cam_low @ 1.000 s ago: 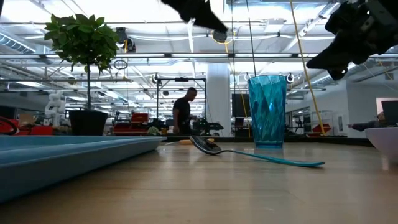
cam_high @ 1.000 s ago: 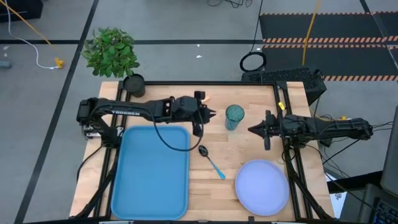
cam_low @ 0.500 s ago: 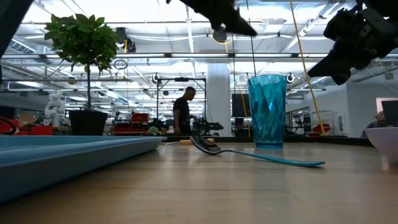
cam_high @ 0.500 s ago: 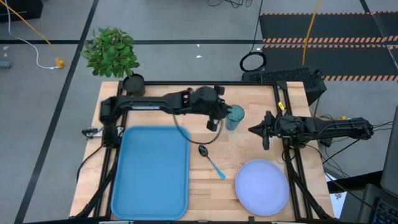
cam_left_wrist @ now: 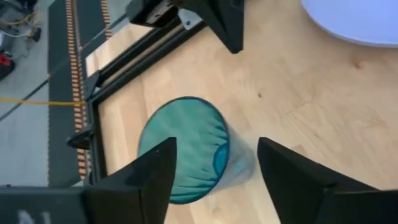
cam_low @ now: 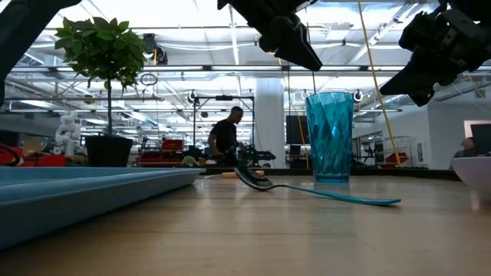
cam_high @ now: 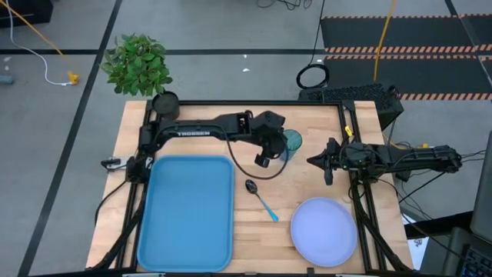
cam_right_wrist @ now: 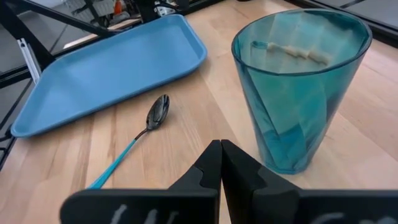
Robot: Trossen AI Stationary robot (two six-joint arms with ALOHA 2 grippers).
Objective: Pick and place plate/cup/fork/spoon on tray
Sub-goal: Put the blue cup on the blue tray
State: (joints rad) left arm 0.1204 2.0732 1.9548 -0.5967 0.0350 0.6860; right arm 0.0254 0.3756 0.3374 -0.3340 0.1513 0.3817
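Observation:
The teal-blue cup should next be picked up by its rim (cam_high: pixel 293 131) with my left gripper. Then it can be set on the blue tray (cam_high: pixel 187 211).
The teal-blue cup (cam_high: pixel 292 143) stands upright on its base on the wood table; it also shows in the low view (cam_low: pixel 331 136). My left gripper (cam_high: pixel 277 146) hangs above the cup's open mouth (cam_left_wrist: pixel 184 149), fingers open and pointing down, touching nothing. My right gripper (cam_high: pixel 311 161) hovers to the right of the cup, shut and empty. The spoon (cam_high: pixel 261 198) lies flat between the blue tray (cam_high: pixel 187 211) and the lavender-white plate (cam_high: pixel 324 231). The fork is hidden under my left arm.
A potted plant (cam_high: pixel 138 65) in a black pot (cam_high: pixel 164 104) stands at the table's far left corner. The tray lies at the near left, the plate at the near right. A black frame (cam_high: pixel 231 102) runs along the far edge.
My left gripper has moved toward the table's right edge, from beside the tray's far end to over the cup, and has tipped down toward it. The cup, spoon and plate have stayed in place.

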